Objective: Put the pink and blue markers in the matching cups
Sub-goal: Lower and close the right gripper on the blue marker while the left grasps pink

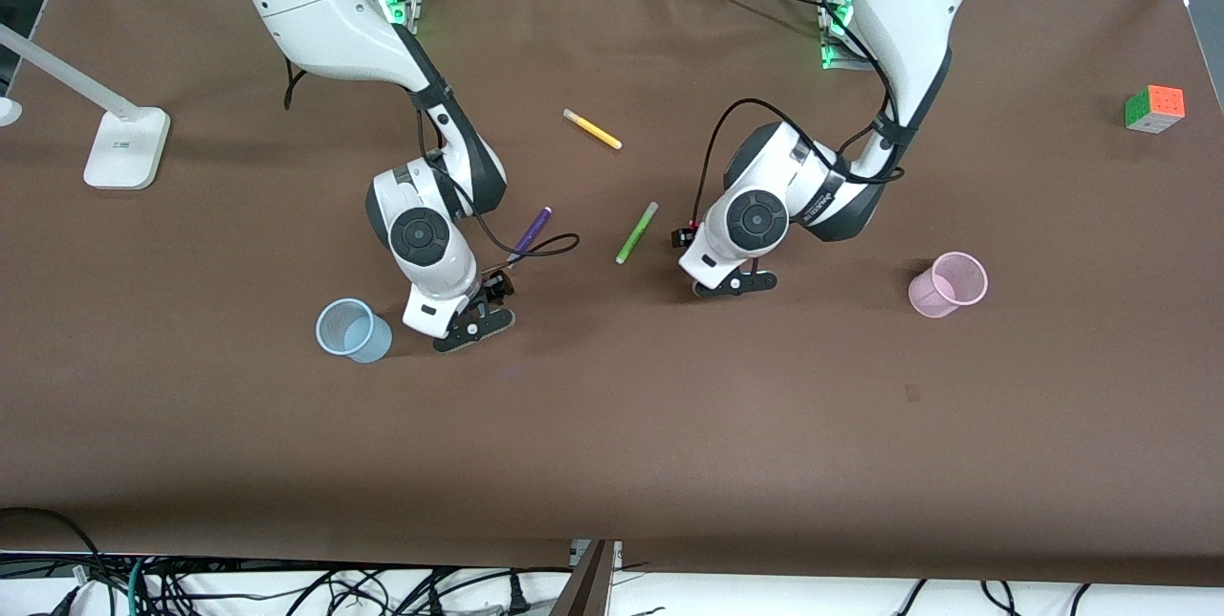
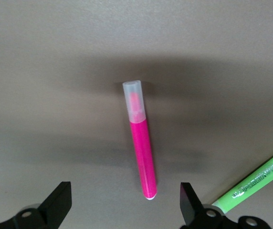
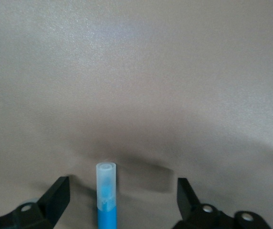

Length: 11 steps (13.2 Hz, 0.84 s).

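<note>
My left fingers are still short of the marker, above the table, so it is too early to close. The left gripper should first lower about 4 cm toward the pink marker's body (image 2: pixel 143 156), then close.
The pink marker (image 2: pixel 141 155) lies on the brown table, its pale cap pointing away from my left gripper (image 2: pixel 125 200). The gripper is open and low over the marker's tail end, a finger on each side, not touching it. The blue marker (image 3: pixel 106 202) lies on the table between the open fingers of my right gripper (image 3: pixel 122 195), nearer one finger. In the front view both markers are hidden under the grippers: the left gripper (image 1: pixel 734 285) is near the table's middle, and the right gripper (image 1: pixel 473 327) is beside the pale blue cup (image 1: pixel 354 330). The pale pink cup (image 1: pixel 947 284) stands upright toward the left arm's end.
A lime-green pen (image 1: pixel 636 231) lies beside the left gripper and also shows in the left wrist view (image 2: pixel 256 183). A purple pen (image 1: pixel 529 233) lies by the right wrist. A yellow pen (image 1: pixel 592 129) lies nearer the bases. A colour cube (image 1: pixel 1154 108) and a white lamp base (image 1: pixel 124 147) sit at the table's ends.
</note>
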Tool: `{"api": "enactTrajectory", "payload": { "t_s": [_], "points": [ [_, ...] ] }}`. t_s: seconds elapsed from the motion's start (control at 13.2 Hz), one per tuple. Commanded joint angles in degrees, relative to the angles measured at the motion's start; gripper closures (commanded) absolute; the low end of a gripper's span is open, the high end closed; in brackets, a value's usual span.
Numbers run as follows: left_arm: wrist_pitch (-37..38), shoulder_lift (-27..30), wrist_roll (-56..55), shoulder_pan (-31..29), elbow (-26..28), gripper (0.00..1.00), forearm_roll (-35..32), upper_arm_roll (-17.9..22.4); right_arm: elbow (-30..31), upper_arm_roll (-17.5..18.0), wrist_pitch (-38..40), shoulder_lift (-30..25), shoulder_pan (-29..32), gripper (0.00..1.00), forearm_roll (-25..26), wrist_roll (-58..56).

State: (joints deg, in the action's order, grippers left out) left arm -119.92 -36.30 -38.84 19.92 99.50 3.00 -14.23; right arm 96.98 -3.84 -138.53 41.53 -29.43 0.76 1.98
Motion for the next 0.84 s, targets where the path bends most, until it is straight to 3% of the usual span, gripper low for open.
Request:
{"api": "enactTrajectory", "payload": {
  "t_s": [0.0, 0.23, 0.38, 0.53, 0.76],
  "points": [
    [-3.2, -1.4, -2.54, 1.96, 0.43, 0.0, -0.36, 0.52, 1.55, -0.2, -0.69, -1.28, -0.36, 0.26, -0.05, -0.58],
    [-4.0, -2.72, -3.17, 2.41, 0.43, 0.0, -1.58, 0.61, 1.55, -0.2, -0.69, -1.37, -0.36, 0.71, -0.05, -0.58],
    [-4.0, -3.07, -3.17, 2.41, 0.43, 0.0, -3.17, 0.52, 1.46, -0.12, -0.69, -1.37, -0.36, 0.88, -0.05, -0.58],
    [-4.09, -3.42, -3.17, 2.41, 0.43, 0.0, -3.18, 0.52, 1.02, -0.2, -1.39, -1.28, -0.36, 0.92, 0.03, -0.58],
    [-5.84, -4.21, -3.26, 2.49, 0.43, 0.16, -3.18, 0.52, -0.38, -0.38, -1.66, -2.59, -0.19, 0.95, 0.21, -2.41]
  ]
}}
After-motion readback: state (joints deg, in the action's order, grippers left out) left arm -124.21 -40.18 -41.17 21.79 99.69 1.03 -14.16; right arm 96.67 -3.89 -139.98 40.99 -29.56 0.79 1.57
